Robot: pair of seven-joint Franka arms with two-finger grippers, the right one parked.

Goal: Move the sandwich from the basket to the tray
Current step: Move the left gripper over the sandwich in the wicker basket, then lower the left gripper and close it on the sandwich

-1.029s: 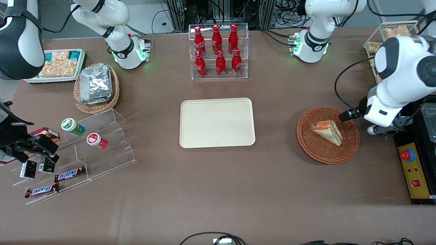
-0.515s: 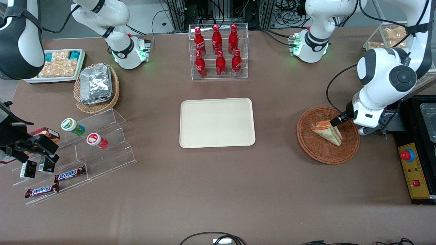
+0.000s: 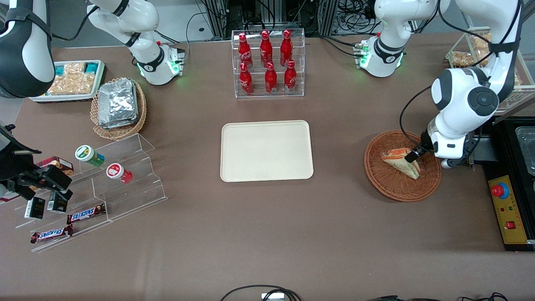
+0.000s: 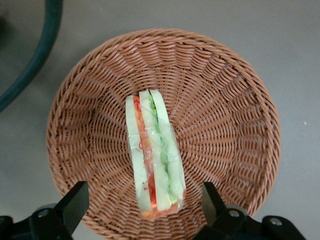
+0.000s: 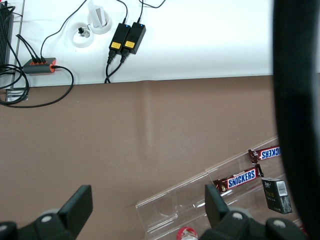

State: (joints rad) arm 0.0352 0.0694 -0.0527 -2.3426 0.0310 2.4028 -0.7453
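Observation:
To move the sandwich from the basket onto the tray, my left gripper will next grab the sandwich by its wide end.
The sandwich, a clear-wrapped wedge of pale bread with orange-red and green filling, lies in the round reddish-brown wicker basket toward the working arm's end of the table. It also shows in the left wrist view, inside the basket. My left gripper hangs just above the sandwich, over the basket. In the wrist view the gripper is open, with one finger on each side of the sandwich's wide end, not touching it. The cream tray lies bare at the table's middle.
A clear rack of red bottles stands farther from the front camera than the tray. A black control box with a red button sits beside the basket at the table's end. Toward the parked arm's end are a tan basket of foil packets and clear stepped shelves.
My left gripper has moved from beside the basket's rim to over the sandwich, and lower. The sandwich, basket and tray have not moved.

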